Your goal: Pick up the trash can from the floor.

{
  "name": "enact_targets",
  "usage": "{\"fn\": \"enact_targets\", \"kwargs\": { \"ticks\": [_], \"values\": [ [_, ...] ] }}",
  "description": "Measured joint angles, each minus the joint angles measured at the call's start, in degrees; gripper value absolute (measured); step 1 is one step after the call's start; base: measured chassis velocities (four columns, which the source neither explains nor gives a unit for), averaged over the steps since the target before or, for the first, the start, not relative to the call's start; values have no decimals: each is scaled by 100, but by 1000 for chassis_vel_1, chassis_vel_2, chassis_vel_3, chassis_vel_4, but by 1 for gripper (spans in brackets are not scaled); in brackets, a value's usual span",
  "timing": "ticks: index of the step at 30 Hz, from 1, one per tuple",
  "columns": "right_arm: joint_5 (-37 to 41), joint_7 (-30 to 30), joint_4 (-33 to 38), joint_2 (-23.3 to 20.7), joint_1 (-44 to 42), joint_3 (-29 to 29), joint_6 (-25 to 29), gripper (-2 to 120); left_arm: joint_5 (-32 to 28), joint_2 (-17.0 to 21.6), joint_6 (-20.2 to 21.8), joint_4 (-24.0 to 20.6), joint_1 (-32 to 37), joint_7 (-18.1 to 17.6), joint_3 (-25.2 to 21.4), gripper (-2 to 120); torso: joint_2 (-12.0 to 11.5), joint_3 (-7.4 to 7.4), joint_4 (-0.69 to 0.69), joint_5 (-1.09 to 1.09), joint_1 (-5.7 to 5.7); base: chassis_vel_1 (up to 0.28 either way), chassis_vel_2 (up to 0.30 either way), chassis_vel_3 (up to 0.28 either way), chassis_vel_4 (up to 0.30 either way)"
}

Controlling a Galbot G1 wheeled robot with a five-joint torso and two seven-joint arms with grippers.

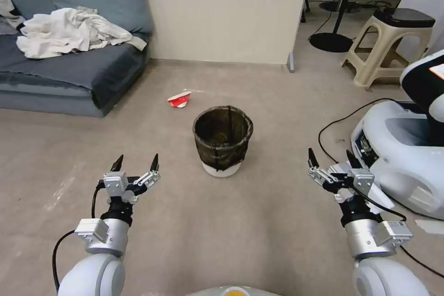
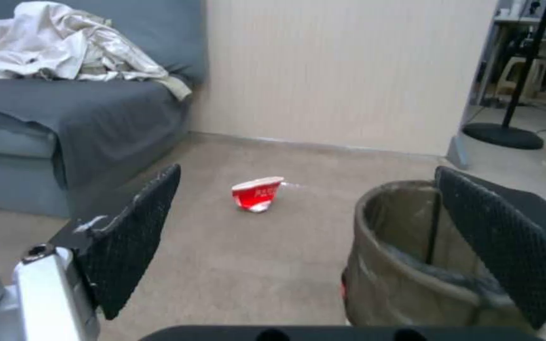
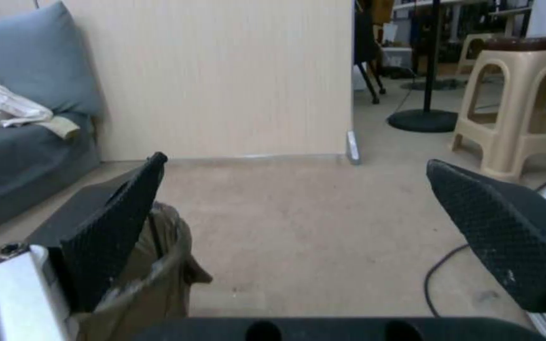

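Note:
The trash can's round body (image 1: 223, 154) is too wide for my gripper's fingers, so my left gripper will next pinch the trash can by its thin rim (image 1: 195, 129).
The trash can (image 1: 223, 141) stands upright on the floor (image 1: 259, 222) in the middle of the head view, a white bin lined with a dark bag over its rim. My left gripper (image 1: 135, 163) hangs open to its left, a short way nearer to me, with nothing between its fingers. My right gripper (image 1: 331, 158) is open on the other side, farther off. In the left wrist view the trash can (image 2: 405, 255) sits partly behind one finger of my left gripper (image 2: 314, 246). The right wrist view shows the trash can (image 3: 159, 265) behind a finger of my right gripper (image 3: 298, 241).
A crushed red-and-white paper cup (image 1: 179, 99) lies on the floor beyond the can. A grey sofa (image 1: 69, 74) with a white cloth stands at the left. A white robot base (image 1: 402, 157) with black cables is close on the right, a beige stool (image 1: 391, 46) behind it.

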Motion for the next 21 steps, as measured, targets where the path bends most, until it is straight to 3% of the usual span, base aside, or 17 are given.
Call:
{"fn": "enact_targets", "kwargs": {
  "ticks": [21],
  "values": [
    [0, 47, -22, -7, 30, -8, 41, 100, 24, 0, -55, 57, -5, -17, -11, 100, 0, 0, 0, 0, 0, -184, 188, 188, -187]
  ]
}}
